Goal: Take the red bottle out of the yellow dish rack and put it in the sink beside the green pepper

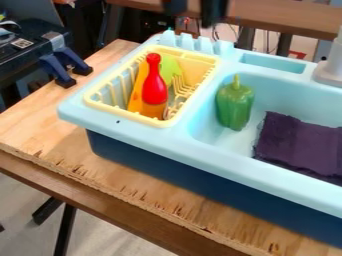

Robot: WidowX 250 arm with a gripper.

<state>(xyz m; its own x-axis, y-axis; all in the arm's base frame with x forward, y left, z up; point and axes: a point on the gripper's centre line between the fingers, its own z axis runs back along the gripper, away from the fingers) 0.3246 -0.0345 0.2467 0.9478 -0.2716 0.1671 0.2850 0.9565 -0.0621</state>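
Observation:
I should next lift the red bottle out of the yellow drying rack (125,116), so I should grab the bottle's narrow upper part with my gripper.
At the top edge, the black gripper (194,11) hangs above and behind the sink unit, its two fingers apart and nothing seen between them. It touches none of the toys. A green toy bell pepper (234,104) stands upright in the left part of the blue basin (200,117), stem up. To its right a dark purple cloth (298,145) lies on the basin floor. The yellow drying rack (125,116) at the left holds a red bottle-shaped toy (154,85), an orange item (137,90) and a green item (173,70).
The light blue sink unit (230,172) sits on a wooden table (47,125). A grey faucet base (330,70) rises at the right edge, near a shallow recess in the rim. Blue clamps (55,70) and black equipment are at the upper left.

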